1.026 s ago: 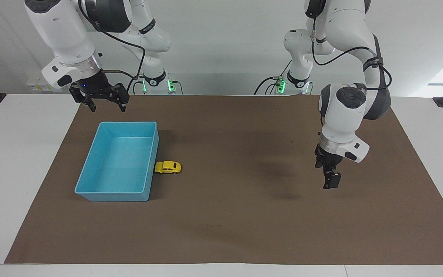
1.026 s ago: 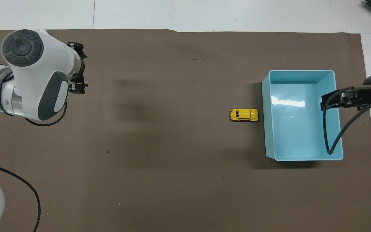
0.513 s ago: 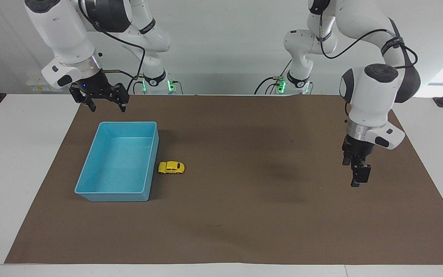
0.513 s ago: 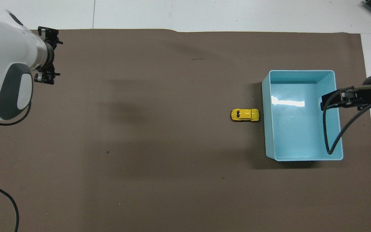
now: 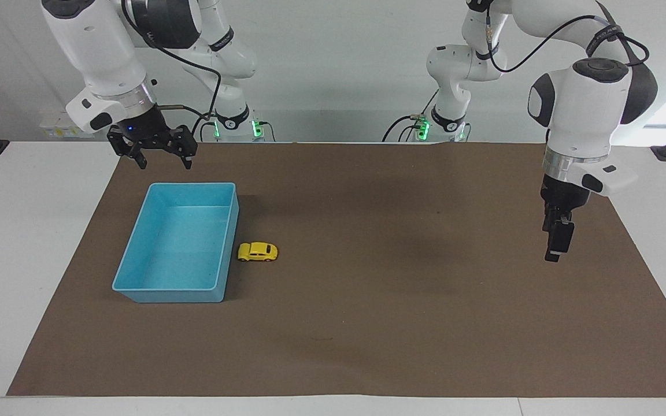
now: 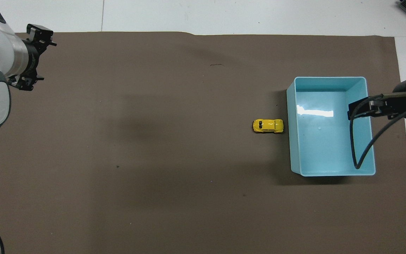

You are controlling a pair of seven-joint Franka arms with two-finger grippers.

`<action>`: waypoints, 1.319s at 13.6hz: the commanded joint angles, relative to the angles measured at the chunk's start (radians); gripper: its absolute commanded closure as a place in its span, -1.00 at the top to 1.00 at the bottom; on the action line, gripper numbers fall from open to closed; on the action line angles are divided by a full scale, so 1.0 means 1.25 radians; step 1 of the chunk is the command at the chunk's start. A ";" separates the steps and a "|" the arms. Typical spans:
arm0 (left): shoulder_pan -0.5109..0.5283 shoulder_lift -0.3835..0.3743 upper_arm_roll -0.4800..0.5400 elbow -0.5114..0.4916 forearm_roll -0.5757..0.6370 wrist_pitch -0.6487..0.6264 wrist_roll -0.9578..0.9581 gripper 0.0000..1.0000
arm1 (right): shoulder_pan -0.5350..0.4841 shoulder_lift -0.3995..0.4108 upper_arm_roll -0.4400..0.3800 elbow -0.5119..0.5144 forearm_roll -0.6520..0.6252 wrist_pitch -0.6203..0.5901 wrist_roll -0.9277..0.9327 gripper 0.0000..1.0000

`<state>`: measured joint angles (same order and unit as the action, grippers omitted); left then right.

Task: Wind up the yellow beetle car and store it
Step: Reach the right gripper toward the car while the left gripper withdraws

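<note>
The right gripper grabs the car by the middle of its long sides next, since the tray's side (image 6: 289,126) stands close to the car's end.
The yellow beetle car (image 5: 258,252) (image 6: 268,126) stands on its wheels on the brown mat. It is right beside the long wall of the blue tray (image 5: 165,296) (image 6: 330,173), on the side toward the left arm's end, and nothing touches it. My right gripper (image 5: 162,163) (image 6: 365,107) hangs open and empty, raised over the tray's long side farthest from the car. My left gripper (image 5: 557,253) (image 6: 44,60) hangs open and empty, high over the mat at the left arm's end of the table, a long way from the car.
The blue tray holds nothing. A black cable (image 6: 356,155) loops down from the right wrist over the tray. The brown mat (image 5: 367,323) covers most of the white table, and its wide middle stretch between the car and the left gripper is bare.
The left arm has risen and swung toward its own end of the table, away from the car. The car has shifted slightly away from the tray. The right gripper has barely moved.
</note>
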<state>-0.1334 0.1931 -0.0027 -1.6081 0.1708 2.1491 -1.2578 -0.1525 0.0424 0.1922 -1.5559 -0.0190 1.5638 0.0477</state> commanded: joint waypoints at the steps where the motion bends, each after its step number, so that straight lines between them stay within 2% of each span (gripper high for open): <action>1: 0.009 -0.012 -0.011 -0.001 0.001 -0.046 0.065 1.00 | -0.012 0.000 0.012 0.003 0.009 0.006 -0.025 1.00; 5: 0.007 -0.024 -0.010 0.002 0.001 -0.080 0.203 1.00 | -0.012 0.000 0.012 -0.001 0.009 0.009 -0.061 1.00; 9: 0.009 -0.026 -0.009 0.009 0.001 -0.118 0.342 1.00 | 0.013 -0.009 0.013 -0.014 0.001 0.002 -0.002 1.00; 12: 0.011 -0.037 -0.004 0.009 0.000 -0.159 0.436 1.00 | 0.029 -0.009 0.014 -0.016 -0.004 -0.007 0.105 1.00; 18: 0.009 -0.049 -0.006 0.010 -0.009 -0.234 0.736 1.00 | 0.089 0.002 0.014 -0.027 -0.006 -0.010 0.440 1.00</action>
<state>-0.1330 0.1433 0.0005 -1.6015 0.1695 1.8908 -0.4497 -0.0483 0.0466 0.1954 -1.5752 -0.0199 1.5533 0.4737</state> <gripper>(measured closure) 0.000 0.000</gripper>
